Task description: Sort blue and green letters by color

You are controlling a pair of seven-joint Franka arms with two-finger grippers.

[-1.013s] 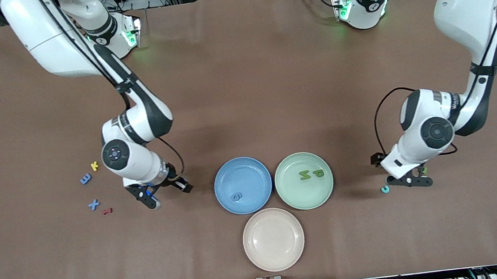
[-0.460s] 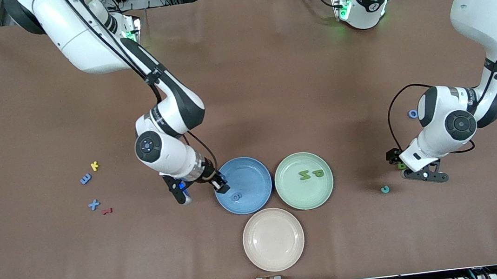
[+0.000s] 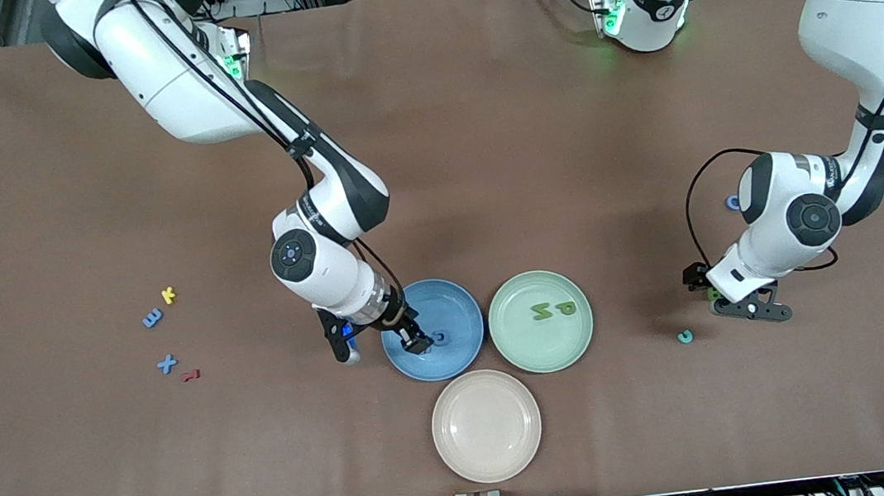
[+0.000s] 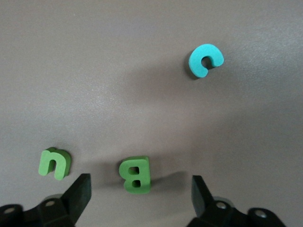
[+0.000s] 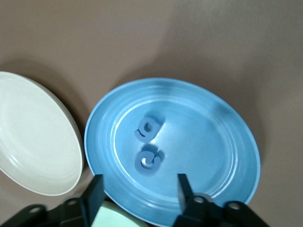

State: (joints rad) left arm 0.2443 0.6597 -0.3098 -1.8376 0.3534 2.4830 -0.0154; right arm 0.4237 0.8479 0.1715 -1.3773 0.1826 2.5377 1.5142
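Note:
The green B is level with the fingers of my left gripper, which are low over the table. I should close my left gripper now, and it would catch the green B.
My right gripper hangs open over the blue plate, with nothing between its fingers. In the right wrist view two blue letters lie one behind the other in the blue plate, just ahead of the right gripper. My left gripper is open low over the table, its fingers either side of a green B and apart from it. A green n lies beside it. Two green letters lie in the green plate. Two more blue letters lie toward the right arm's end.
A teal c lies beside my left gripper, nearer the front camera. A small blue letter shows beside the left arm's wrist. A beige plate sits nearest the camera. Yellow and dark red letters lie among the blue ones.
My right arm swung from the letters at its end to the blue plate and opened; a second blue letter now lies there. My left gripper shifted off the teal c toward the green letters.

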